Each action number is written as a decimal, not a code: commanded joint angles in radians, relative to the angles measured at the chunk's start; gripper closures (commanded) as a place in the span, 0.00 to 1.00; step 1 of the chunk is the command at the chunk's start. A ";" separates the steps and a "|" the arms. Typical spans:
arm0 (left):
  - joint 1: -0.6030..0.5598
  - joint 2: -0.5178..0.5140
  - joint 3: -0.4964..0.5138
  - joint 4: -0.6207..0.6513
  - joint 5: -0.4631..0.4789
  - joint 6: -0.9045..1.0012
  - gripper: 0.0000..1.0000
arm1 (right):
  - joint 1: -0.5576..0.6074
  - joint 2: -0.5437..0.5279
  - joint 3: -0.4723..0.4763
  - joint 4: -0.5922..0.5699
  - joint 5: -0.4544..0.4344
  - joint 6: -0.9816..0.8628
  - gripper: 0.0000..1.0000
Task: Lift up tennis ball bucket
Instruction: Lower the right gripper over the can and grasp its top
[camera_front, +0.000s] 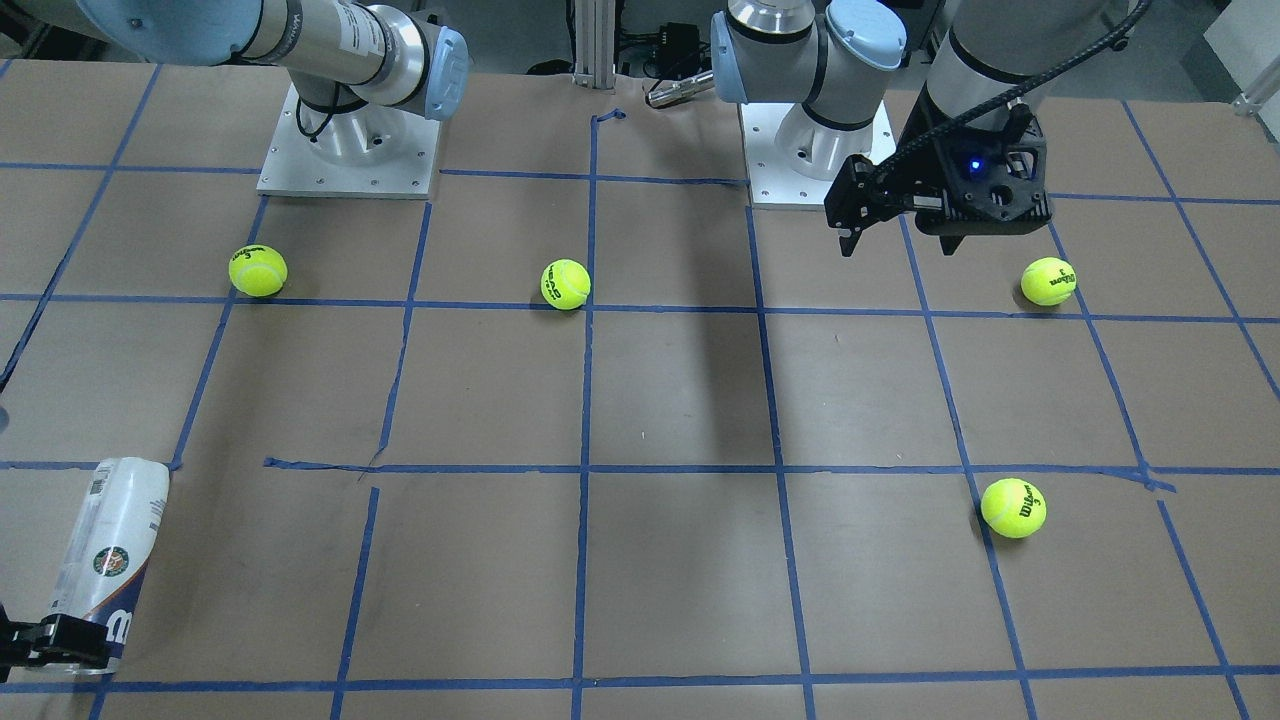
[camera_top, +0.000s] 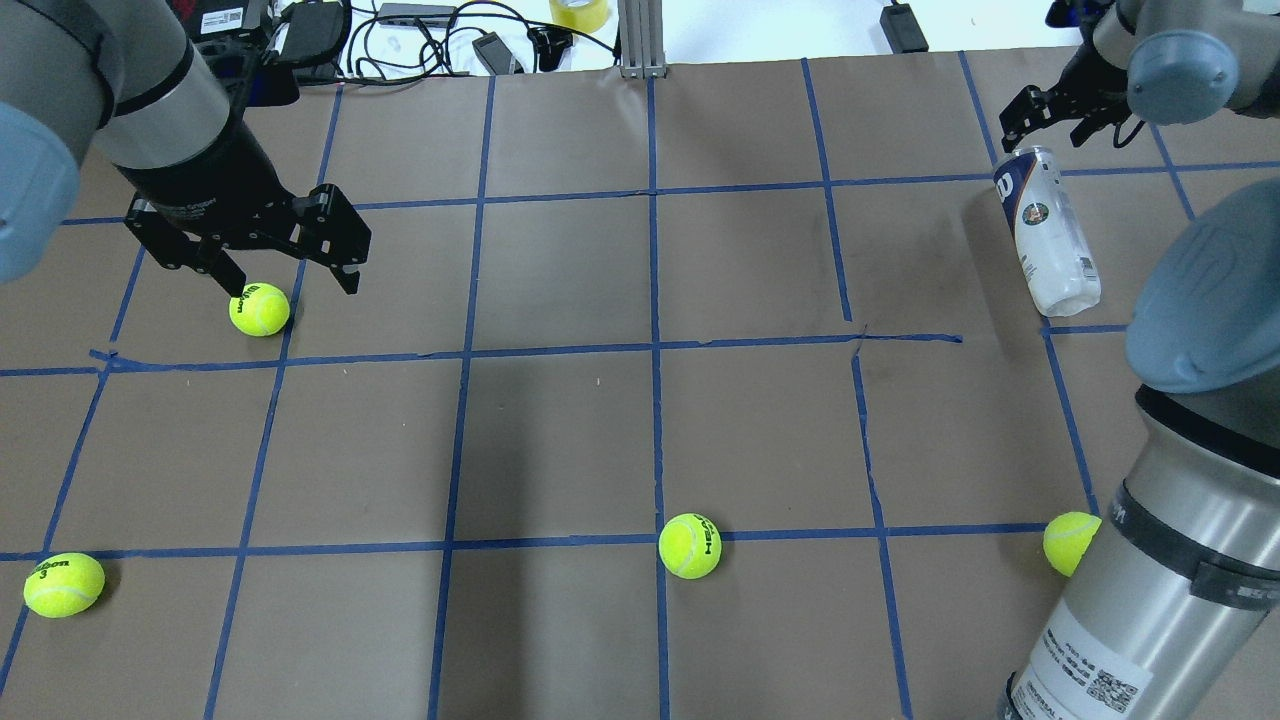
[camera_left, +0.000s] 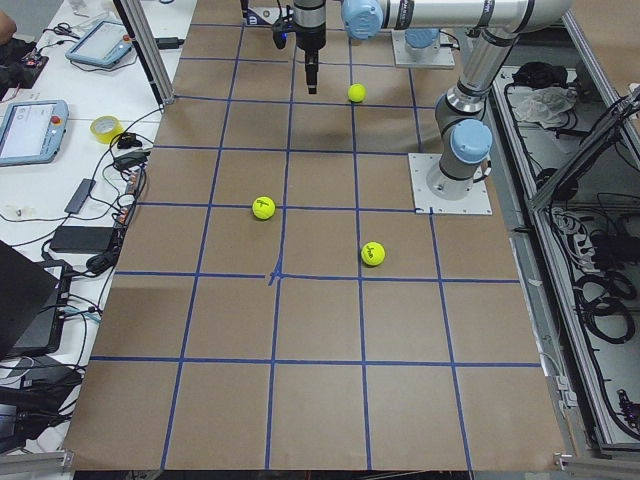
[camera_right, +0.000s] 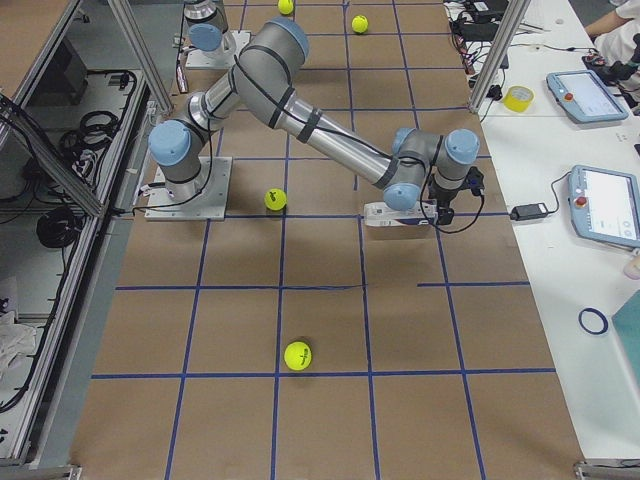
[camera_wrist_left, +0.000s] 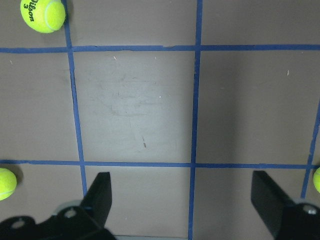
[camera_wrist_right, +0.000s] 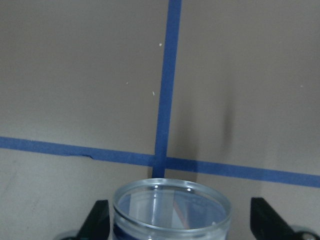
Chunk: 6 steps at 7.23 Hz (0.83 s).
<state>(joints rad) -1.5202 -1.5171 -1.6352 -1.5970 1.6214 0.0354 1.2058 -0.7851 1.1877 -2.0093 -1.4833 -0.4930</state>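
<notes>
My right gripper is going to grab the tube by its navy-banded end (camera_front: 118, 614) (camera_wrist_right: 170, 231) next, to lift up the tennis ball bucket.
The tennis ball bucket (camera_top: 1046, 232) is a clear tube with a white label and a navy band. It lies on its side at the table's far right; it also shows in the front view (camera_front: 108, 555). My right gripper (camera_top: 1046, 133) is open at the tube's far end. In the right wrist view its fingers (camera_wrist_right: 96, 220) stand on either side of the tube's open rim (camera_wrist_right: 172, 189) with small gaps. My left gripper (camera_top: 293, 288) is open and empty, and hovers above the table by a tennis ball (camera_top: 259, 309).
Other tennis balls lie at the near left (camera_top: 64, 584), near the middle (camera_top: 690, 546) and beside my right arm's base (camera_top: 1070, 543). Cables and a tape roll (camera_top: 579, 12) sit beyond the table's far edge. Blue tape lines grid the brown table.
</notes>
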 joint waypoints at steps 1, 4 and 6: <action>0.000 0.000 0.000 0.000 0.002 0.000 0.00 | 0.000 0.010 0.001 0.038 0.001 -0.022 0.01; 0.000 0.000 0.000 -0.001 0.002 0.001 0.00 | 0.000 0.012 0.000 0.011 0.003 -0.048 0.23; 0.002 0.000 -0.002 0.000 0.002 0.001 0.00 | 0.001 0.001 -0.002 0.012 0.001 -0.045 0.56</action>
<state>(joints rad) -1.5199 -1.5171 -1.6353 -1.5973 1.6230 0.0367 1.2059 -0.7751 1.1870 -1.9966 -1.4807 -0.5390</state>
